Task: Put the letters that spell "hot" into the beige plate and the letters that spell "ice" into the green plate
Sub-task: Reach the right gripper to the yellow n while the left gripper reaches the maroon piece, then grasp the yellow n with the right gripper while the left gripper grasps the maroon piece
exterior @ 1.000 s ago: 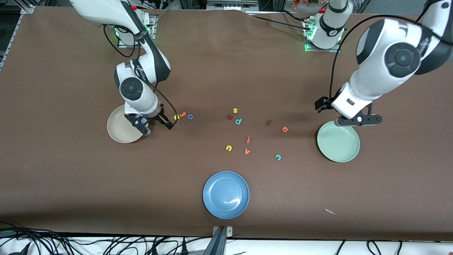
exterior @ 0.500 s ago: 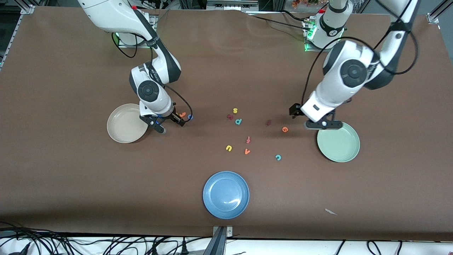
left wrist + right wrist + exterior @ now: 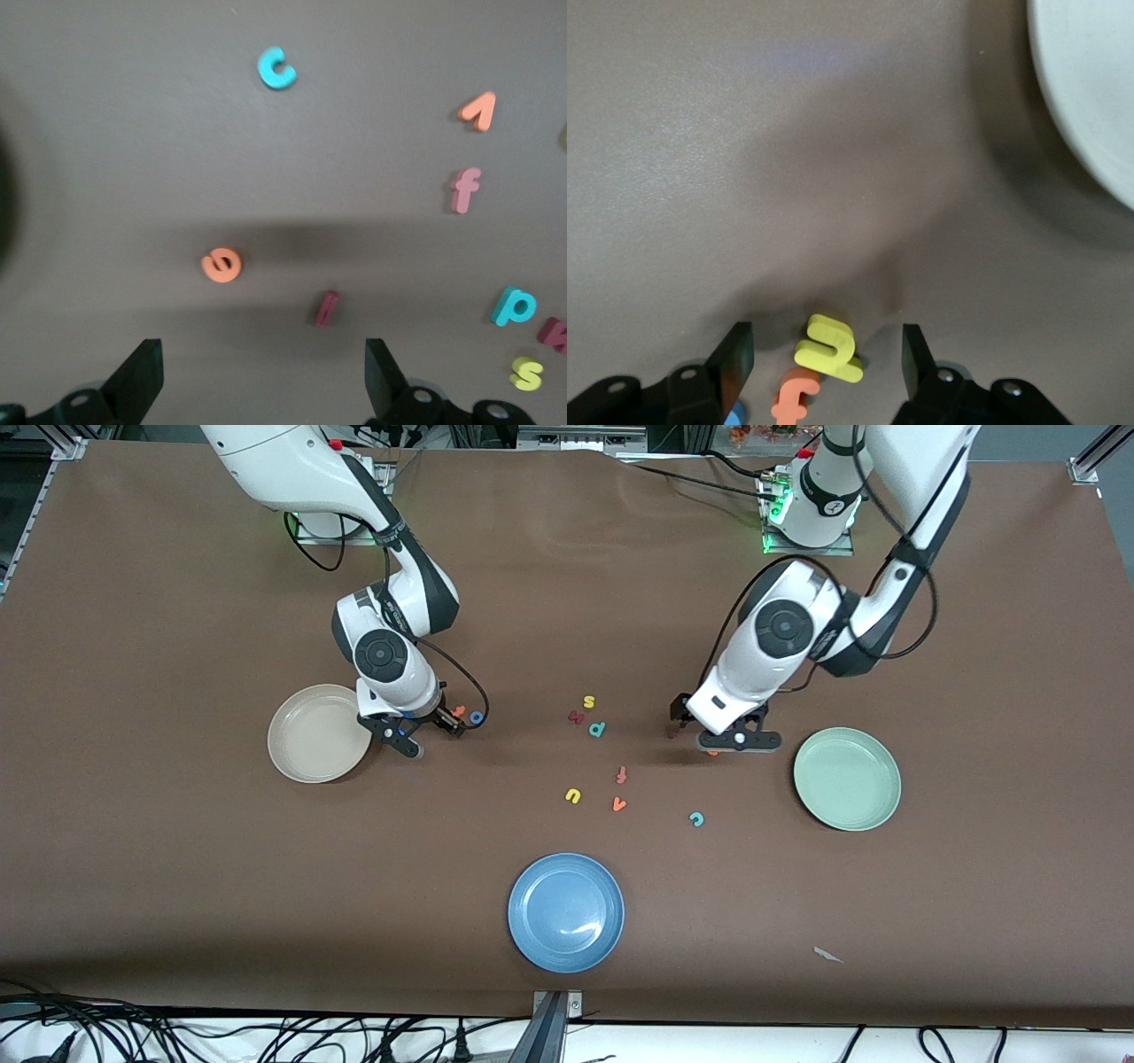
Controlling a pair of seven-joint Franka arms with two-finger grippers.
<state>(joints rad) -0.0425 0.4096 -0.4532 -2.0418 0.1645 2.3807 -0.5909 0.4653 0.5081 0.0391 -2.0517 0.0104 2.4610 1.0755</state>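
My left gripper is going to grab the dark red i by its straight stem (image 3: 327,308) next, so that it can spell "ice" in the green plate.
My right gripper (image 3: 827,363) is down at the table beside the beige plate (image 3: 306,757), open. The yellow h (image 3: 828,348) lies between its fingers with a gap on each side. The orange t (image 3: 796,397) touches the h, and the blue o (image 3: 477,716) lies just past it. The h is hidden under the hand in the front view. My left gripper (image 3: 263,390) hangs open and empty, low over the dark red i (image 3: 326,307) and the orange e (image 3: 221,265). The teal c (image 3: 696,818) lies nearer the front camera. The green plate (image 3: 847,779) sits toward the left arm's end.
A blue plate (image 3: 566,911) stands near the front edge. Mid-table lie a yellow s (image 3: 588,702), teal p (image 3: 597,729), dark red letter (image 3: 576,716), red-orange f (image 3: 622,775), yellow u (image 3: 572,795) and orange v (image 3: 618,804). A white scrap (image 3: 828,955) lies near the front edge.
The right gripper slid from the beige plate's edge over the h, and its fingers have narrowed. The left arm swung from the green plate's rim toward mid-table, over the i and e.
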